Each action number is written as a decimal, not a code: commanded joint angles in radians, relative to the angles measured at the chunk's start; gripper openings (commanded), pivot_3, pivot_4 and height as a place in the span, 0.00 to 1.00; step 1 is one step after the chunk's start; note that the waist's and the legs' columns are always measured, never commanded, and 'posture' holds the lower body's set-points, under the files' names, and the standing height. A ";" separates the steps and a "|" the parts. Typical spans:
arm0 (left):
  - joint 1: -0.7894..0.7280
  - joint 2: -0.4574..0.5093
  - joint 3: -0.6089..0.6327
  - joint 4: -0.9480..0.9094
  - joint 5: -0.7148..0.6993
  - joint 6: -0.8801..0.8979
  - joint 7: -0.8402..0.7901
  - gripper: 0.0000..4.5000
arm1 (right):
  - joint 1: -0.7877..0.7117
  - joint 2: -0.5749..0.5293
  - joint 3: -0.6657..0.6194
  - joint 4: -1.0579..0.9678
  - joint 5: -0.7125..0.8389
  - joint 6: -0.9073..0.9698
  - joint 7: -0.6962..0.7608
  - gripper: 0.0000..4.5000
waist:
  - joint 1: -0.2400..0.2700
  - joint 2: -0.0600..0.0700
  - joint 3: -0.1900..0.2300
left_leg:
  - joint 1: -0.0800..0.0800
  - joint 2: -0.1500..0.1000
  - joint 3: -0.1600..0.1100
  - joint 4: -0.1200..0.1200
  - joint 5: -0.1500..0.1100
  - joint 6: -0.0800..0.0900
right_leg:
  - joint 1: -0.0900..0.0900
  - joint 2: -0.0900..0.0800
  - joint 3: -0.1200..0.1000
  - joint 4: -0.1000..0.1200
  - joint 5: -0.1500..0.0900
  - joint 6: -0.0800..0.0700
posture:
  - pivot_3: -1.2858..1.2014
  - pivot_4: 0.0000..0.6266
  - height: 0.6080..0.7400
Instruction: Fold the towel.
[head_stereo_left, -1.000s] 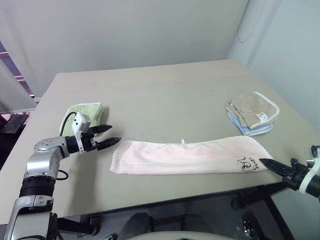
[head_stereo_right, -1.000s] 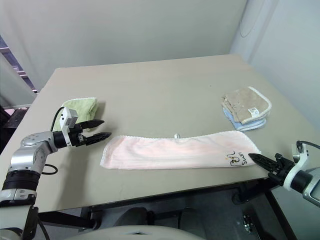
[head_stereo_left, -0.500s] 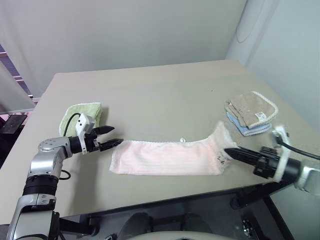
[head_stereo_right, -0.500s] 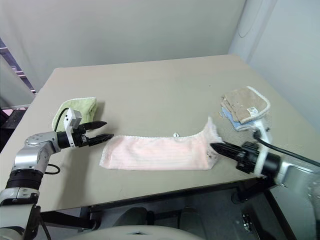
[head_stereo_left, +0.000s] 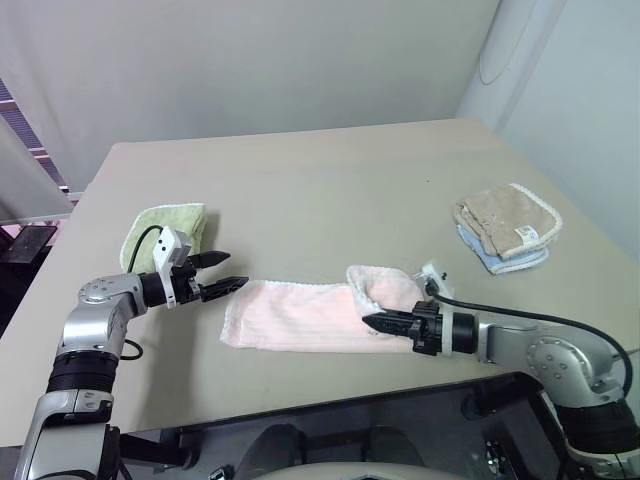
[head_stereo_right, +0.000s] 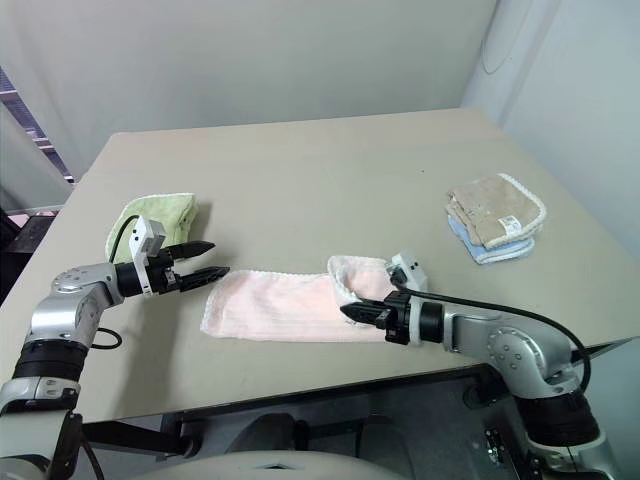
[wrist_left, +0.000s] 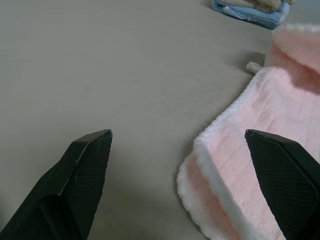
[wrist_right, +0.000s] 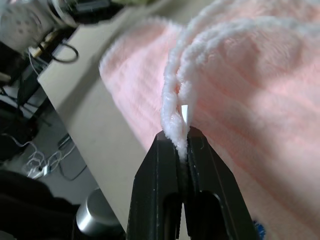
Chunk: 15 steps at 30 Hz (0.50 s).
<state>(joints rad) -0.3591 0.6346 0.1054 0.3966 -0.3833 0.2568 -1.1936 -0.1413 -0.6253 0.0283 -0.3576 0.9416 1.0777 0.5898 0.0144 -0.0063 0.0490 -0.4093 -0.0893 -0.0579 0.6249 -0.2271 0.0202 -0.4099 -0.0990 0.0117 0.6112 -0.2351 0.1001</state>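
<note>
The left gripper reaches the pink towel next and pinches its free white-trimmed end (wrist_left: 205, 167), where the layered edge (wrist_left: 202, 185) stands up.
The pale pink towel (head_stereo_left: 290, 314) lies as a long strip near the table's front edge. Its right end is lifted and curled back over the strip's middle (head_stereo_left: 375, 285). My right gripper (head_stereo_left: 370, 322) is shut on that end's white edge, which shows pinched between the black fingers (wrist_right: 162, 165) in the right wrist view. My left gripper (head_stereo_left: 228, 272) stands open just off the towel's left end, level with the table. Seen from the left wrist, its two fingertips (wrist_left: 87, 150) frame the towel's left corner (wrist_left: 210, 165) without touching it.
A light-green folded cloth (head_stereo_left: 168, 228) lies behind my left arm. A beige cloth with white trim (head_stereo_left: 505, 222) sits on a blue one at the table's right. The table's front edge (head_stereo_left: 300, 405) runs close below the towel.
My right gripper has carried the towel's right end leftward from the table's right corner, doubling it over the middle. The left gripper stayed in place, open.
</note>
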 joint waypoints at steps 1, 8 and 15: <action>-0.003 0.015 0.031 -0.036 -0.017 -0.008 0.006 1.00 | -0.014 0.017 0.028 -0.002 -0.033 -0.023 0.027 0.01 | 0.000 0.000 0.000 | 0.000 0.000 0.000 0.001 0.000 0.000 | 0.000 0.000 0.000 0.000 0.000 0.000 | 0.52 0.00 1.00; -0.005 0.008 0.034 -0.042 -0.023 -0.008 0.009 1.00 | -0.022 0.041 0.042 0.000 -0.074 -0.036 0.032 0.32 | 0.000 0.000 0.000 | 0.000 0.000 0.000 0.004 0.000 0.000 | 0.001 0.001 0.000 0.000 0.002 0.001 | 0.52 0.00 1.00; -0.022 0.011 0.026 -0.069 -0.054 0.055 -0.018 1.00 | -0.004 0.048 -0.043 -0.055 -0.027 -0.064 0.067 0.89 | 0.000 0.000 0.000 | 0.000 0.000 0.000 0.004 0.000 0.000 | 0.001 0.001 0.000 0.001 0.002 0.002 | 0.52 0.00 1.00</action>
<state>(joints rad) -0.3585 0.6345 0.1123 0.3642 -0.4091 0.2983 -1.1994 -0.1381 -0.5688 0.0446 -0.3564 0.8757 1.0396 0.6272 0.0145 -0.0061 0.0491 -0.4090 -0.0892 -0.0580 0.6291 -0.2272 0.0201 -0.4086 -0.0977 0.0117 0.6123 -0.2331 0.1017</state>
